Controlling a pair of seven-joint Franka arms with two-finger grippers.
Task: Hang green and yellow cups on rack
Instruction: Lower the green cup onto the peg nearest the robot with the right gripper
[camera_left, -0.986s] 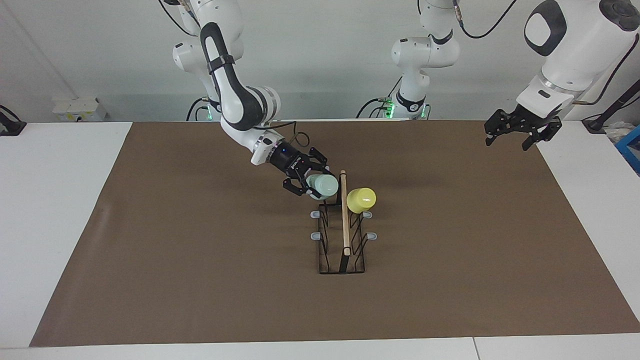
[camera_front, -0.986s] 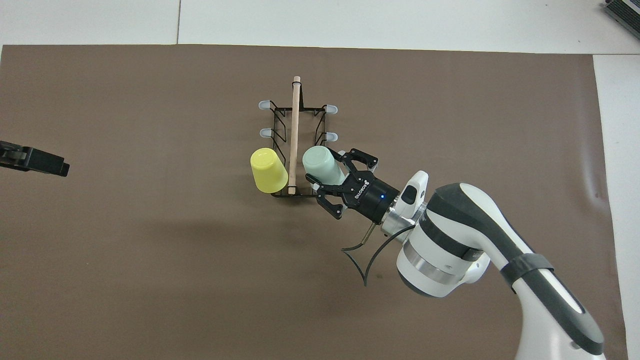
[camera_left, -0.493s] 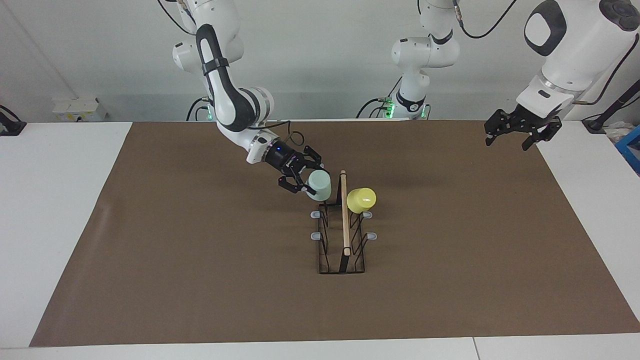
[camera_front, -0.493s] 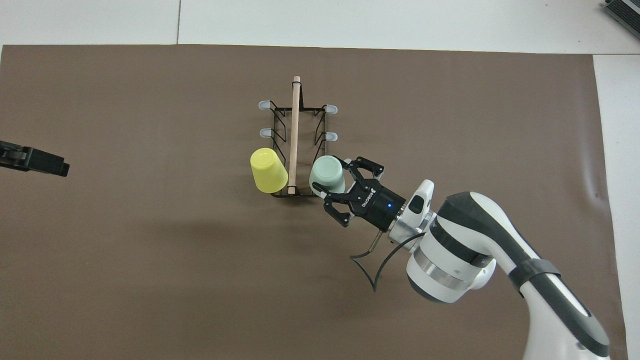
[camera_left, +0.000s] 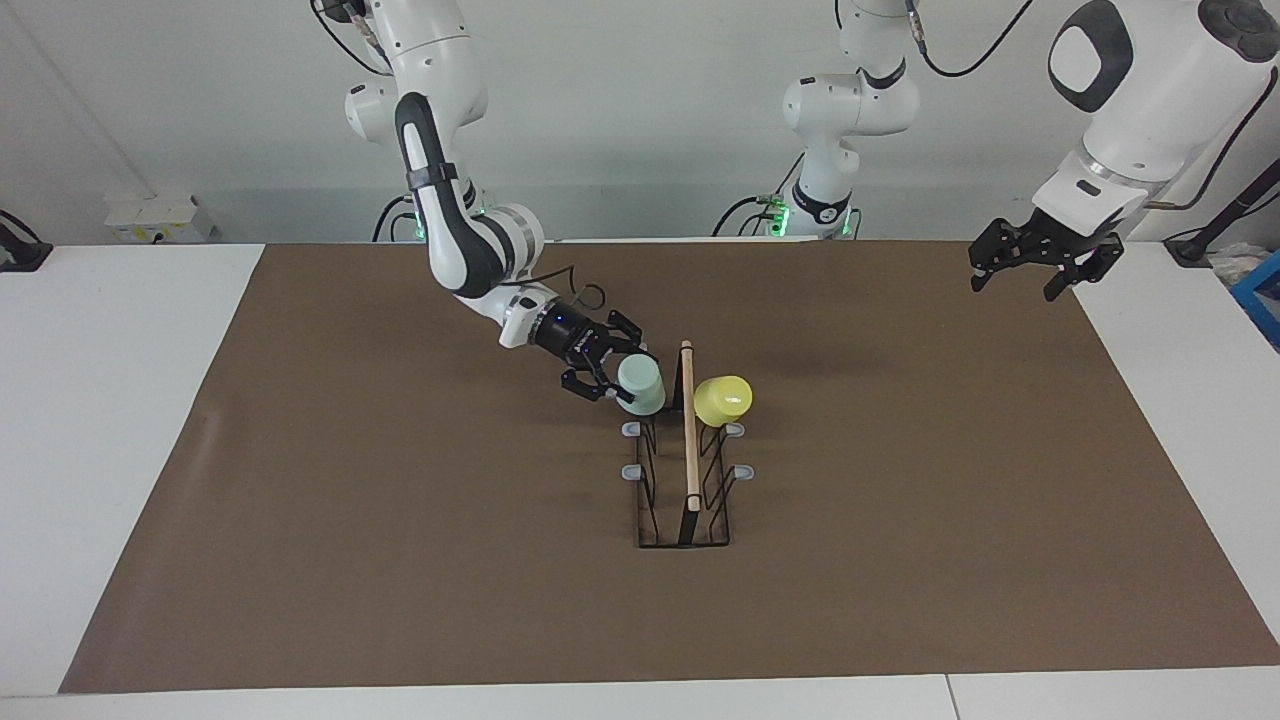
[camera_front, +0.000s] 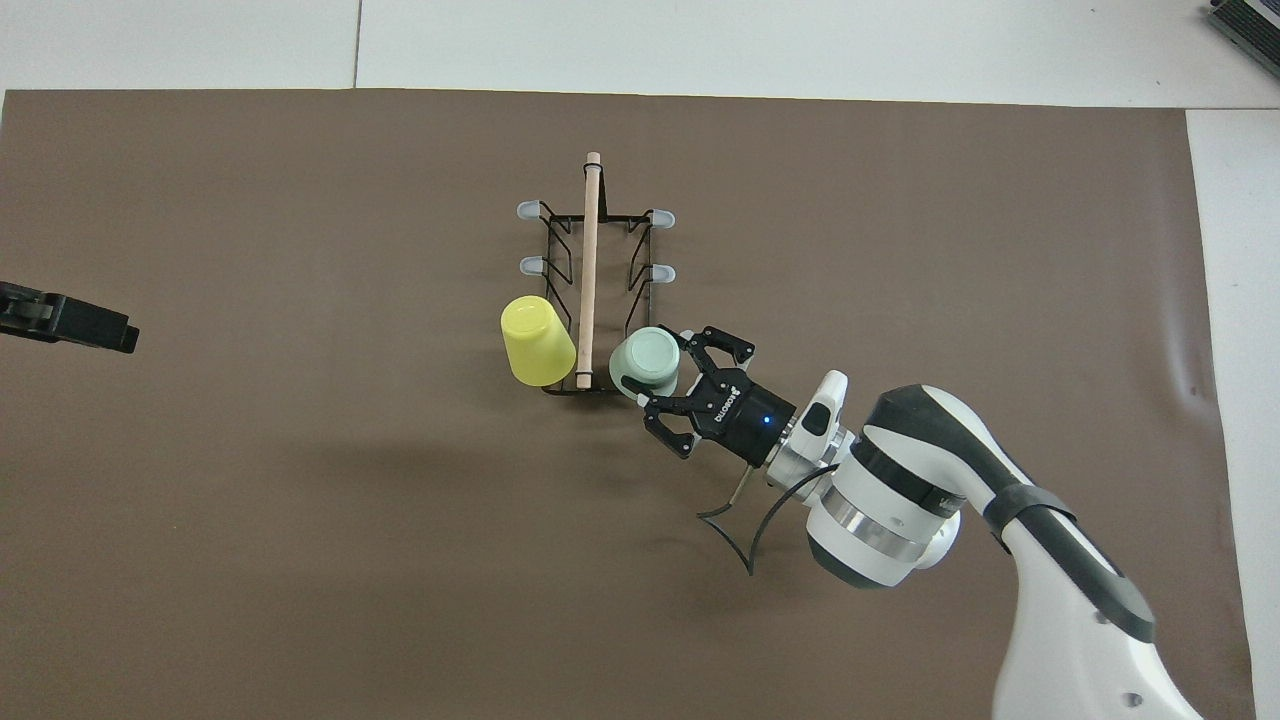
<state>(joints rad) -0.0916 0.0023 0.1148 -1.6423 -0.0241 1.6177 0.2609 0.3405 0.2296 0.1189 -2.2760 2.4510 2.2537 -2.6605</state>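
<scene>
The robot's right gripper needs to let go of the mint green cup (camera_front: 645, 362), because the cup is over the peg of the black wire rack and would stay hanging there.
The black wire rack (camera_left: 689, 450) (camera_front: 589, 260) with a wooden rod on top stands mid-table. The yellow cup (camera_left: 722, 398) (camera_front: 537, 340) hangs mouth-down on the prong nearest the robots, on the side toward the left arm's end. At the matching prong on the right arm's side, the mint green cup (camera_left: 640, 385) (camera_front: 645, 362) sits base-up and tilted, hiding that prong. My right gripper (camera_left: 615, 380) (camera_front: 668, 380) is shut on the green cup's lower part. My left gripper (camera_left: 1040, 265) (camera_front: 70, 320) waits open, high over the left arm's end of the mat.
A brown mat (camera_left: 400, 520) covers most of the white table. Several grey-tipped prongs (camera_front: 527, 265) stand bare on the rack's part farther from the robots. A blue object (camera_left: 1265, 290) lies at the table's edge by the left arm.
My right gripper has brought the green cup down and back toward the robots. The left arm has not moved.
</scene>
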